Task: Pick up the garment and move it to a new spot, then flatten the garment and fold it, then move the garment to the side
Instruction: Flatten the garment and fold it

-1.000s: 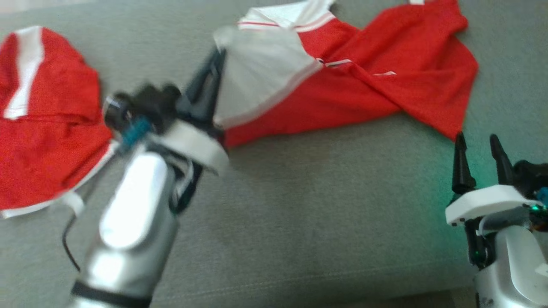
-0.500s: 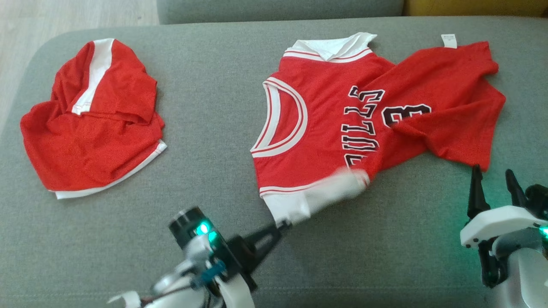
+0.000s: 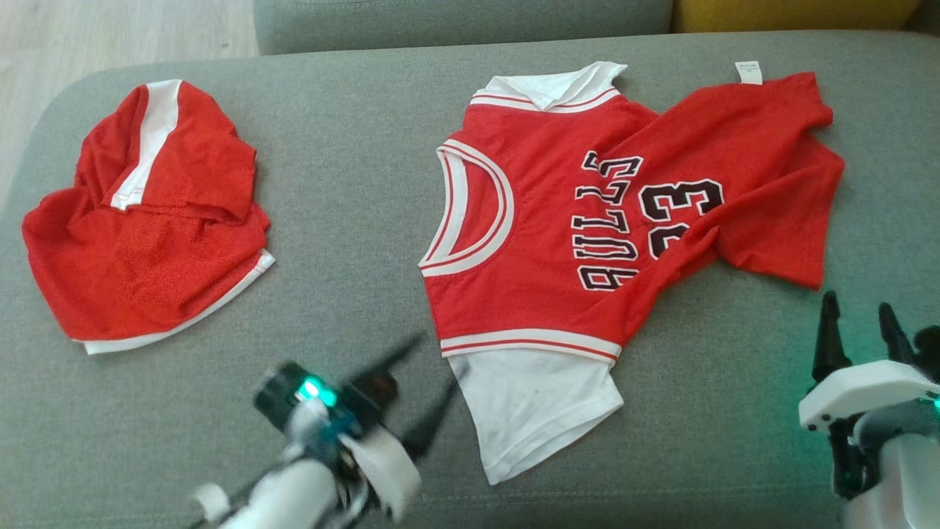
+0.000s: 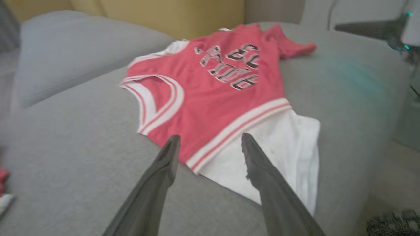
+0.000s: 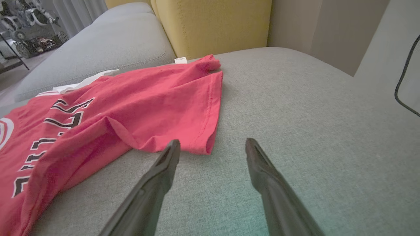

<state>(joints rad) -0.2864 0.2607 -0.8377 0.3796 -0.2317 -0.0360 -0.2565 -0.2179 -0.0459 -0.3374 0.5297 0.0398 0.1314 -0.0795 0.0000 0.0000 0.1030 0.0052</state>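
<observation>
I need to take hold of the jersey by its bottom hem corner (image 3: 816,281) with my right gripper next, to straighten and flatten the jersey (image 3: 670,150).
The garment (image 3: 558,235) is a red jersey with black-and-white lettering and white sleeves, lying face up across the middle and right of the grey sofa seat (image 3: 352,184). One white sleeve (image 3: 540,404) lies flat near the front edge. My left gripper (image 3: 437,360) is open just left of that sleeve, with nothing between its fingers. In the left wrist view the left gripper (image 4: 210,137) points at the garment (image 4: 213,82) where the red trim meets the white sleeve (image 4: 282,154). My right gripper (image 3: 857,303) is open by the garment's right hem, a little apart from it. The right wrist view shows the right gripper (image 5: 212,141) beside the hem (image 5: 210,124).
A second red and white garment (image 3: 147,220) lies bunched at the left end of the seat. Grey back cushions (image 3: 455,18) and a yellow cushion (image 3: 793,11) stand behind. Wooden floor (image 3: 110,33) shows at the top left. A black cable (image 5: 403,78) hangs at the right.
My left gripper has let go of the white sleeve and opened; the sleeve now lies flat. The jersey was dragged over face up. The head camera has also shifted.
</observation>
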